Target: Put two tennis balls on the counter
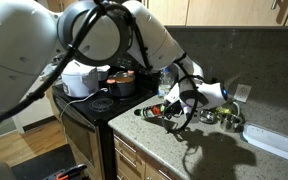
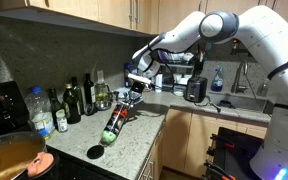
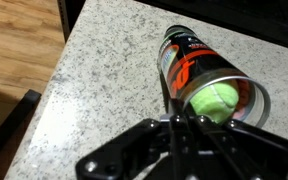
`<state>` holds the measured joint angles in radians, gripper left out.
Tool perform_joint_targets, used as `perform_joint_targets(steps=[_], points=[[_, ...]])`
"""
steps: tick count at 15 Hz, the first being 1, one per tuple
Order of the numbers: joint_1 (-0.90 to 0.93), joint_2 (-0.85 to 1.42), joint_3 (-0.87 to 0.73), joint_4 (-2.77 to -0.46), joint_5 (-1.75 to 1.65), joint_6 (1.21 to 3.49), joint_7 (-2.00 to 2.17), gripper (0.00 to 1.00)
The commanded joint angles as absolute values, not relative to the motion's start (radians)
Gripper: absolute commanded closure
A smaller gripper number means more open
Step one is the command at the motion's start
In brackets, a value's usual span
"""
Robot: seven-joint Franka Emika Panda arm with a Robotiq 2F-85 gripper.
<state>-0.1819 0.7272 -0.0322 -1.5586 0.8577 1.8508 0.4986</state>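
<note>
I should lower the tennis ball can [image 2: 116, 122] until it is level before my gripper lets go of it, because it is slanted and its open end is high above the speckled counter.
A clear tennis ball can [image 3: 199, 65] with an orange and black label hangs over the speckled counter [image 3: 104, 70]. One yellow-green tennis ball [image 3: 216, 100] sits just inside its open end. My gripper [image 3: 184, 118] is at that end, with its fingers closed together on the can's rim. In both exterior views the can [image 2: 116, 122] [image 1: 156, 110] hangs from my gripper [image 2: 133, 97] [image 1: 184, 104]. A green patch near the can's far end [image 2: 110, 136] may be a second ball. No ball lies loose on the counter.
Bottles [image 2: 74, 100] stand along the back wall. A black lid [image 2: 94, 152] lies by the stovetop, which holds a pot [image 1: 121, 83]. Small metal bowls [image 1: 219, 117] and a white tray [image 1: 274, 140] sit further along. The counter edge drops to a wooden floor [image 3: 19, 50].
</note>
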Motion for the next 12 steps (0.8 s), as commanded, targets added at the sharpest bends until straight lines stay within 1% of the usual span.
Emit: perform_joint_targets(steps=[1,12], points=[[-0.196,0.814,-0.052,-1.449,0.883,1.770,0.539,0.99],[-0.266,1.057,-0.058,-1.157,0.932,1.574,0.685,0.99]])
